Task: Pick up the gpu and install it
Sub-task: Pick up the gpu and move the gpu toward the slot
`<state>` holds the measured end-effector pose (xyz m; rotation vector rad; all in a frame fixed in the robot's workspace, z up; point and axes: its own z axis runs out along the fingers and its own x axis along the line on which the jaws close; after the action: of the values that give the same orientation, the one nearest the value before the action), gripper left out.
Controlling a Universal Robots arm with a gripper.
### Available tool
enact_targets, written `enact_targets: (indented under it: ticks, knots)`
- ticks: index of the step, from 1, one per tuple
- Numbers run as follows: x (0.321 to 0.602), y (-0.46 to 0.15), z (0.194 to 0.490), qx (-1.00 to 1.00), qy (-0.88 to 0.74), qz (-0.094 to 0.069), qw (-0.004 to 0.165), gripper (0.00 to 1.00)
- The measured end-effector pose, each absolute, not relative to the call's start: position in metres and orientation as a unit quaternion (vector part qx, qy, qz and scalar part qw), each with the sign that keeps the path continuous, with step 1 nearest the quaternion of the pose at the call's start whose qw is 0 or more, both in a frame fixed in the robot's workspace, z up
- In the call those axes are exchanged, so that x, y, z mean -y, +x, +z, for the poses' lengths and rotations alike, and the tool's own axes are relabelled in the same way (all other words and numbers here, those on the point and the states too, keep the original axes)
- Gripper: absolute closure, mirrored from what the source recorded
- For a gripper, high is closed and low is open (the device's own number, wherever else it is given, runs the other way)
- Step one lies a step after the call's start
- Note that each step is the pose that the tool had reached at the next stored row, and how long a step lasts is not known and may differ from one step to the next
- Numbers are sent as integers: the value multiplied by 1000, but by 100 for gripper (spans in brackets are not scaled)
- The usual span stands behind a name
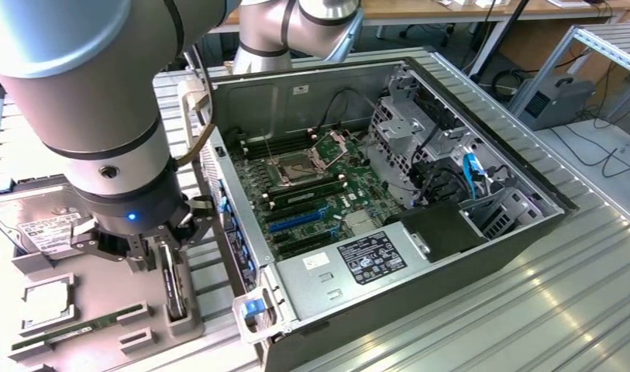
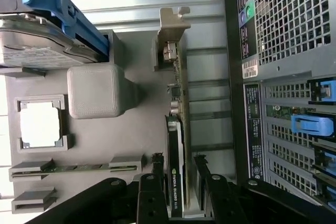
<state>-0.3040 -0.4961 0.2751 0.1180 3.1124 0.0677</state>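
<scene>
My gripper is going to grab the GPU next by its black shrouded end (image 2: 176, 174), across the flat sides, because the GPU's far end has a bent silver bracket (image 2: 171, 27).
The gpu (image 1: 174, 283) stands on its edge in a slot of the grey holder tray (image 1: 108, 287), beside the open computer case (image 1: 521, 232) on the exterior view's left. In the wrist view the gpu (image 2: 176, 129) is a thin dark card with its silver bracket (image 2: 170, 24) at the far end. My gripper (image 1: 160, 260) is lowered over the card's near end. The gripper (image 2: 178, 158) is open, with one black finger (image 2: 157, 166) on each side of the card and a narrow gap between each finger and the card.
The tray (image 2: 105, 140) also holds a hard drive (image 1: 41, 221), a CPU (image 1: 46, 298) and a green RAM stick (image 1: 72, 329). Inside the case, the motherboard's blue slots (image 1: 299, 219) lie open. The case's perforated rear wall (image 2: 289, 24) stands close beside the gpu.
</scene>
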Motion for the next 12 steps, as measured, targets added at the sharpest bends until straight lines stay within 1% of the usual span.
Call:
enact_targets:
  ticks: [7, 12]
  knots:
    - [496, -303, 255, -999, 38, 22, 13, 64]
    - [494, -303, 252, -999, 38, 22, 13, 64]
